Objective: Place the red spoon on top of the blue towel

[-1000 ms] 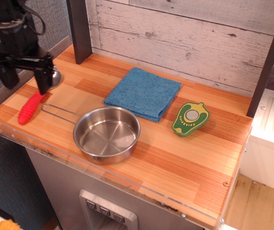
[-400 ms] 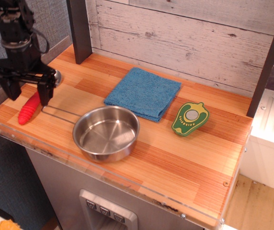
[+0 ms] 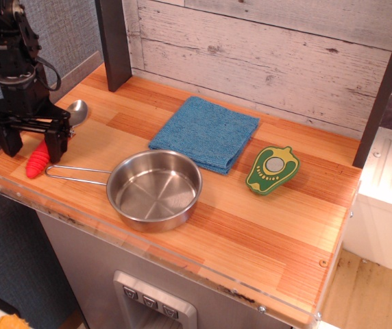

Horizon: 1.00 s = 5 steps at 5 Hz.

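The red spoon needs to go on the blue towel [image 3: 205, 131], so the robot's gripper will next pick it up by its ribbed red handle [image 3: 36, 160].
The red spoon lies at the counter's left edge, its ribbed red handle [image 3: 36, 160] toward the front and its silver bowl [image 3: 77, 110] toward the back. My gripper [image 3: 33, 144] is open and low over the spoon, one finger on each side of the handle's upper part, which it hides. I cannot tell whether the fingers touch the handle. The blue towel [image 3: 205, 131] lies flat at the back middle of the counter, well to the right of the gripper, with nothing on it.
A steel pan [image 3: 155, 190] sits at the front middle, its thin wire handle [image 3: 76, 172] reaching left to just below the gripper. A green and yellow pepper toy [image 3: 273, 168] lies right of the towel. A dark post [image 3: 114, 41] stands at the back left.
The gripper has moved down and slightly left, from higher above the red handle to low over it. The pan's wire handle has swung toward the front edge and the pan shifted slightly.
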Available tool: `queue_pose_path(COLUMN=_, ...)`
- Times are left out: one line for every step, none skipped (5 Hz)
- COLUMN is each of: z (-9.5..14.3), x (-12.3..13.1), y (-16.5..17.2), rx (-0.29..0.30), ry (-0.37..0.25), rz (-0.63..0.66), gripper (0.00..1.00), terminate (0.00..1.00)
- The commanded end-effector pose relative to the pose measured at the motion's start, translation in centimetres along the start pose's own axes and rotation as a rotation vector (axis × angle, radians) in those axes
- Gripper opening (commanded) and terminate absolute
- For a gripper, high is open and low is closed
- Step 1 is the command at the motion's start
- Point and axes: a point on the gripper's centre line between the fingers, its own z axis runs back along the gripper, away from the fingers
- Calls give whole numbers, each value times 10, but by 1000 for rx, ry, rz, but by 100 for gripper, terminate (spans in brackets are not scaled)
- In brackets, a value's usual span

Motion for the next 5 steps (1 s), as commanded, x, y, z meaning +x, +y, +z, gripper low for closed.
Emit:
queue_pose_path(z=19, x=-1, y=-4, rx=3, ry=-64, rz=-39, gripper=0, terminate=0)
queue_pose_path(z=24, x=-2, y=-4, rx=-3, ry=-79, rz=-56, gripper=0, terminate=0)
queue_pose_path(z=53, x=-7, y=-4, rx=8, ry=-149, rz=-98, gripper=0, terminate=0)
queue_pose_path(z=92, x=-11, y=-9, rx=6, ry=-221, rz=-140, gripper=0, terminate=0)
queue_pose_path(z=110, x=-2, y=-35, rx=-24, ry=-258, rz=-198, gripper=0, terminate=0)
